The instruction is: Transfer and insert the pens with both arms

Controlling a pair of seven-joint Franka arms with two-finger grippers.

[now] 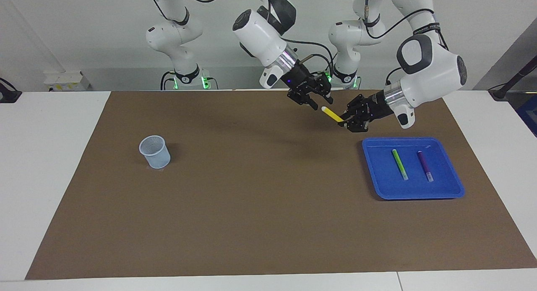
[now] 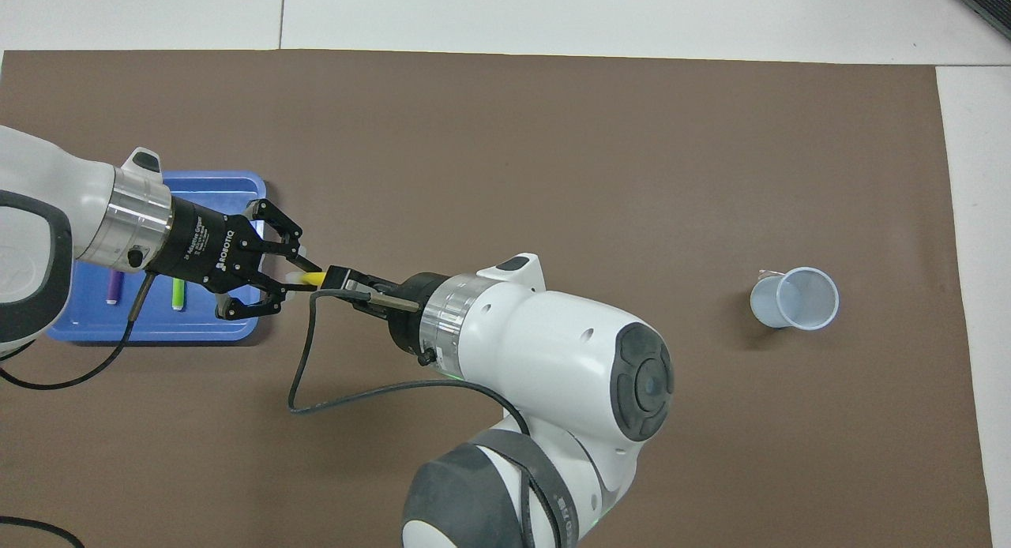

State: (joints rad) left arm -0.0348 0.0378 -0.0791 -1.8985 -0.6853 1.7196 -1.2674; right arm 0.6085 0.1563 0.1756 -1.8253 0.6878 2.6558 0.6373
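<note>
I should grip the yellow pen by its free upper end (image 2: 317,279) with my right gripper, as my left fingers cover its lower end.
The yellow pen (image 1: 331,114) hangs slanted in the air over the brown mat, beside the blue tray (image 1: 413,194). My left gripper (image 1: 345,121) is shut on its lower end. My right gripper (image 1: 321,103) is open and set at the pen's pale upper end, its jaws standing to either side of that tip. From above, the right gripper (image 2: 338,278) covers that end, so only a short yellow stretch of the pen (image 2: 314,278) shows beside the left gripper (image 2: 294,275). A lime green pen (image 1: 399,164) and a purple pen (image 1: 425,166) lie in the tray.
A pale blue mesh cup (image 1: 155,151) stands upright on the mat toward the right arm's end of the table. The brown mat (image 1: 268,224) covers most of the white table. The right arm's cable (image 2: 316,374) loops over the mat near the robots.
</note>
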